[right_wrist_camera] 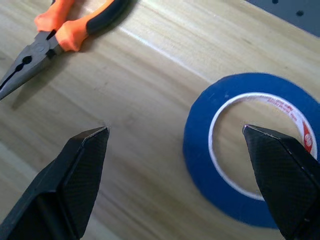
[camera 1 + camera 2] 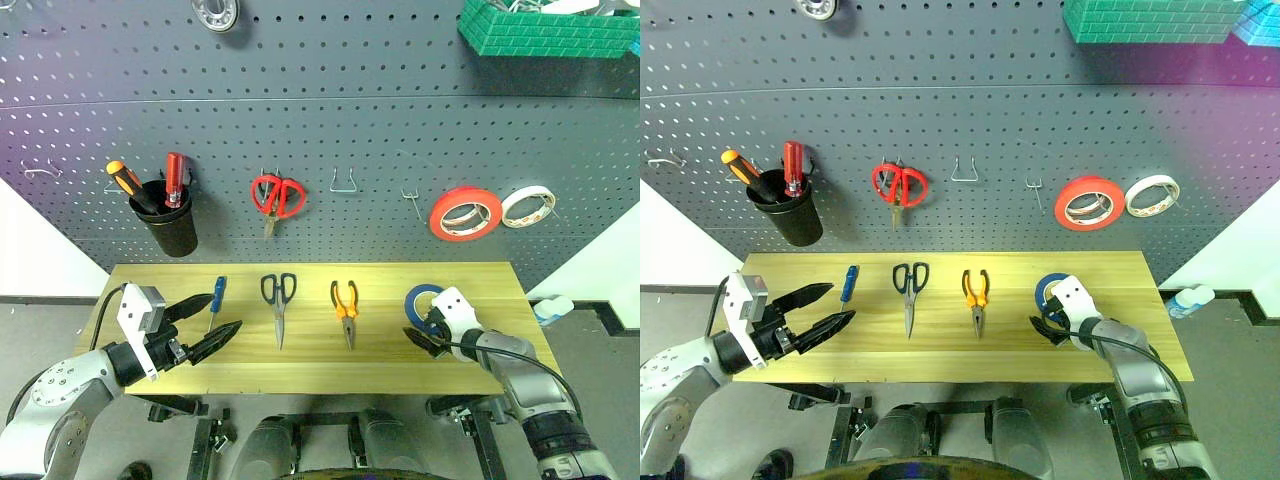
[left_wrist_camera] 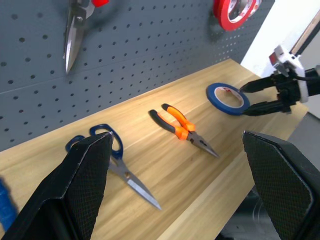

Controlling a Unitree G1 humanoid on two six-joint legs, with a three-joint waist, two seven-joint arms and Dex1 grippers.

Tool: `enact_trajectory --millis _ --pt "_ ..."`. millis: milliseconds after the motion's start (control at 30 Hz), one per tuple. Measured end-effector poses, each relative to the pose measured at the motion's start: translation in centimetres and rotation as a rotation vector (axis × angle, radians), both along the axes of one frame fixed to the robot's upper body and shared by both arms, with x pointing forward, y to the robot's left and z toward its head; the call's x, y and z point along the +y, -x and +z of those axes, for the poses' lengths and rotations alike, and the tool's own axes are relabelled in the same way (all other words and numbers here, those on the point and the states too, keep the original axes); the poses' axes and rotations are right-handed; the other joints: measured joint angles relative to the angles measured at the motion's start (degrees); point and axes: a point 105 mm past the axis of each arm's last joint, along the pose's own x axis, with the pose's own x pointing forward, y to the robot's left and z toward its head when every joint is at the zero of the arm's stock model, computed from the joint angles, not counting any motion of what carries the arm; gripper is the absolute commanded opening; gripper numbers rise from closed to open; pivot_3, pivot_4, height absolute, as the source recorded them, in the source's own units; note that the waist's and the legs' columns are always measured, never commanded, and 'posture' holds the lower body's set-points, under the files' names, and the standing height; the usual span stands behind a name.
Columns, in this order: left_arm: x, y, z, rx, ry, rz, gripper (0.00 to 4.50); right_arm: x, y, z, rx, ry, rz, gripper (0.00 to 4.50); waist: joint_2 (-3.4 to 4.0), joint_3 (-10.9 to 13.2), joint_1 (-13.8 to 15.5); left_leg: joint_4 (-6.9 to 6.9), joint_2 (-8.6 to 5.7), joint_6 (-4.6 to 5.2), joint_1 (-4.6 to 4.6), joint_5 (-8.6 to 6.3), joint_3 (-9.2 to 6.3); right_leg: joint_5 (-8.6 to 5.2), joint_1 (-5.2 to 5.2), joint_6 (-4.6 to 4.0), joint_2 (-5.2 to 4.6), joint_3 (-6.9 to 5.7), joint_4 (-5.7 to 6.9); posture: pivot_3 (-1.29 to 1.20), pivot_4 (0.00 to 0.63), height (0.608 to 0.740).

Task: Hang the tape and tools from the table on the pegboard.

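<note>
The blue tape's side (image 1: 198, 145) and the table are below my right gripper's fingers, so closing now would miss the tape. My right gripper should lower before it closes on the tape.
On the wooden table (image 2: 310, 360) lie, from left to right, a blue-handled screwdriver (image 2: 216, 295), dark-blue-handled scissors (image 2: 279, 300), orange-and-black pliers (image 2: 345, 305) and the blue tape (image 2: 420, 295). The grey pegboard (image 2: 350, 130) rises behind them. My right gripper (image 1: 175, 128) is open and tilted down at the tape (image 1: 200, 150). One finger is over the roll's hole and the other over the bare table, so the jaws straddle the roll's near wall. Whether it touches, I cannot tell. My left gripper (image 2: 226, 311) hangs open and empty over the table's left front, just beside the screwdriver.
On the pegboard hang a black cup (image 2: 170, 228) with orange and red screwdrivers, red scissors (image 2: 277, 197), a red tape roll (image 2: 465, 213) and a white roll (image 2: 527, 206). Two bare hooks (image 2: 345, 182) sit between scissors and rolls. A green bin (image 2: 545, 30) is at top right.
</note>
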Motion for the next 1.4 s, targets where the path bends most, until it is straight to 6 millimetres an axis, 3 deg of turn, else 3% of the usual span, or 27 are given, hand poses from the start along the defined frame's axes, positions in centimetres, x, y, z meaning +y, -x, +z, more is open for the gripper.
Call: enact_trajectory --millis 400,800,967,1200,1400 --pt "-0.7 0.0 0.8 -0.015 0.005 -0.013 4.32 0.6 -1.7 -2.5 0.105 0.073 0.014 4.5 -0.05 0.54 0.16 -0.1 0.0 0.0 -0.13 0.0 0.0 0.02 -0.09 0.01 -0.02 -0.02 -0.1 0.02 0.126 0.73" --pt "-0.6 0.2 0.7 -0.006 0.002 -0.013 4.32 -0.2 -1.9 -3.0 0.137 0.098 -0.025 4.5 -0.03 0.6 0.17 -0.12 0.0 0.01 -0.2 -0.01 -0.01 0.02 -0.15 0.01 -0.03 -0.03 -0.13 0.02 0.121 0.73" --pt "-0.6 0.1 0.8 -0.011 0.001 -0.015 4.35 -0.2 -1.9 -3.1 0.141 0.107 -0.019 3.26 -0.05 0.59 0.17 -0.12 0.0 0.01 -0.19 -0.01 0.0 0.02 -0.14 0.01 -0.03 -0.03 -0.14 0.01 0.117 0.73" --pt "-0.6 -0.3 1.1 -0.026 -0.001 -0.019 4.35 0.1 -1.8 -3.2 0.138 0.127 0.007 0.83 -0.09 0.56 0.17 -0.11 0.0 0.01 -0.16 -0.01 0.0 0.01 -0.07 0.0 -0.03 -0.03 -0.21 0.01 0.112 0.73" --pt "-0.4 -0.3 1.0 -0.035 -0.008 -0.023 4.35 0.1 -2.0 -3.1 0.125 0.151 0.022 0.68 -0.09 0.56 0.18 -0.11 0.0 0.0 -0.15 -0.01 -0.01 0.01 -0.07 -0.01 -0.03 -0.03 -0.22 0.02 0.104 0.73"
